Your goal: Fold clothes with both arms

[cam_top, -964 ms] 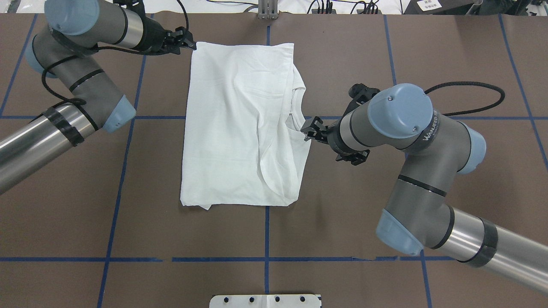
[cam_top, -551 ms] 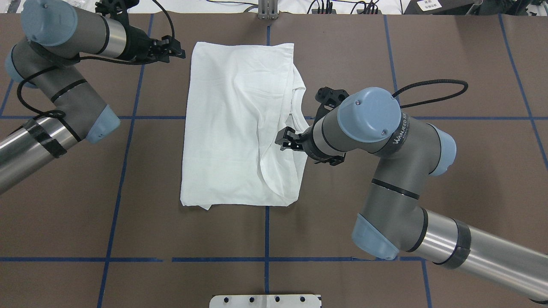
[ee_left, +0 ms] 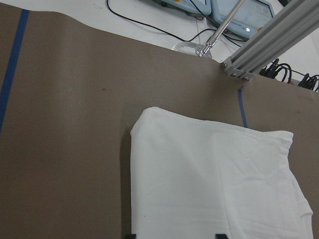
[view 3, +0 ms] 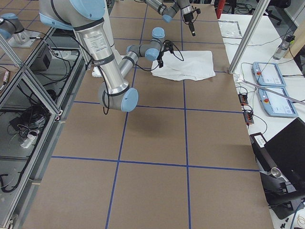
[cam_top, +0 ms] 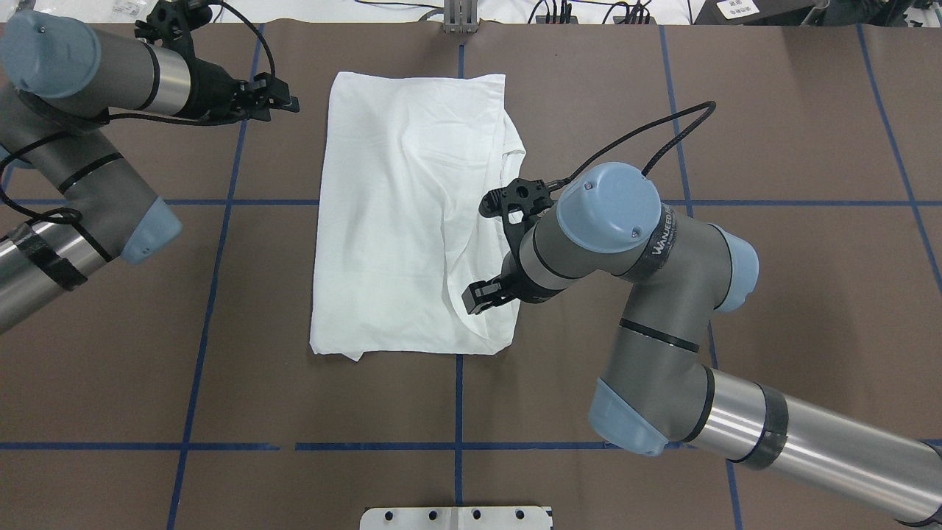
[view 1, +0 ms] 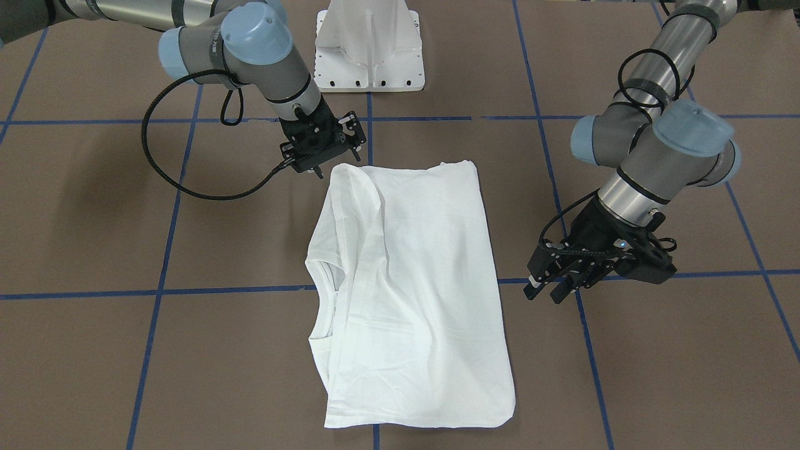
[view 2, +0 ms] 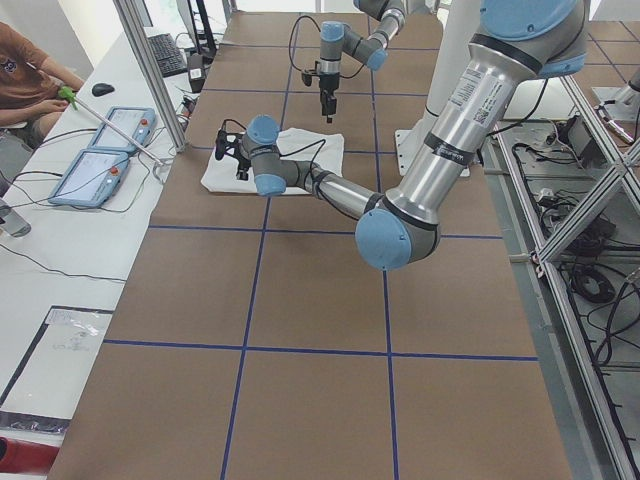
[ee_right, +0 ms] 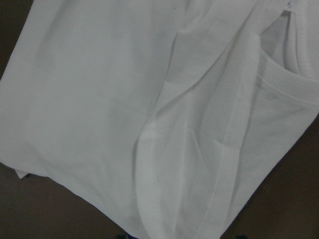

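Observation:
The shirt's body lies flat on the tabletop, so my right gripper should next grab the shirt by its folded corner, where the layers gather.
The white T-shirt lies folded into a long rectangle on the brown table, with its collar at one long edge and no black text showing. My left gripper is open and empty, off the cloth beside the shirt's far left corner; in the front-facing view it hangs above the table. My right gripper is open and empty, well above the folded-over hem at the shirt's near right part. The right wrist view shows the shirt's folds and collar from above.
The white pedestal base stands at the robot's side of the table. Blue tape lines cross the brown surface. The right arm's black cable loops over the table. Control tablets lie beyond the far edge.
My left gripper has moved left, away from the shirt's far corner. My right gripper has swung from the collar edge toward the robot and now hangs over the near right part of the shirt.

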Robot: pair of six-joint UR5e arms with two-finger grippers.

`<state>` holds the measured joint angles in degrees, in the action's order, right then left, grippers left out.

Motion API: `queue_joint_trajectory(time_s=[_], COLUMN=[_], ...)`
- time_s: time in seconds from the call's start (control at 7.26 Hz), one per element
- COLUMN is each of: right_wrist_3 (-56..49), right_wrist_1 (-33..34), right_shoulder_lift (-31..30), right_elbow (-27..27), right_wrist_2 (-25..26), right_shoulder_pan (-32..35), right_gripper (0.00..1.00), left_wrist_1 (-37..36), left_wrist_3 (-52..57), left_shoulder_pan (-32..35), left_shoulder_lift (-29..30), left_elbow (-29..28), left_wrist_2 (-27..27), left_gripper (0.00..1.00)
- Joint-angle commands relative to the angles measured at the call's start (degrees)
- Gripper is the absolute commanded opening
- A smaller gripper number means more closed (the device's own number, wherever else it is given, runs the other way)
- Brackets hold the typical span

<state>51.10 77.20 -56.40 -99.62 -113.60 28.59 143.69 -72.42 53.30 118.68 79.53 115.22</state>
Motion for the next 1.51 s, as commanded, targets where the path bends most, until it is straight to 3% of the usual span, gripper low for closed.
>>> queue_joint_trajectory(time_s=[0.0,0.41,0.55,0.83,1.38], right_wrist_3=[-5.22,-5.31,-5.14,-5.05,-4.44], right_wrist_1=[0.06,1.81,2.16,2.17,3.73], right_shoulder_lift=[4.16,4.1,4.1,3.22,-0.99], right_elbow=[6.51,6.63,6.46,5.67,-0.12], right_wrist_2=[0.57,3.81,4.0,4.0,3.3], right_shoulder_pan=[-2.3,-4.23,-4.51,-4.51,-4.33], right_gripper=[0.7,0.58,0.42,0.0,0.0], left_wrist_1=[0.1,0.1,0.1,0.19,0.71], left_wrist_3=[-2.1,-2.46,-2.46,-2.64,-5.35], left_shoulder_pan=[-0.04,-0.04,-0.04,-0.13,-0.48], left_shoulder_lift=[-1.78,-1.96,-1.96,-1.87,-1.61], left_elbow=[0.98,0.63,0.63,0.81,0.89], left_wrist_2=[0.0,0.09,0.09,0.0,0.0], left_gripper=[0.62,0.63,0.63,0.64,0.65])
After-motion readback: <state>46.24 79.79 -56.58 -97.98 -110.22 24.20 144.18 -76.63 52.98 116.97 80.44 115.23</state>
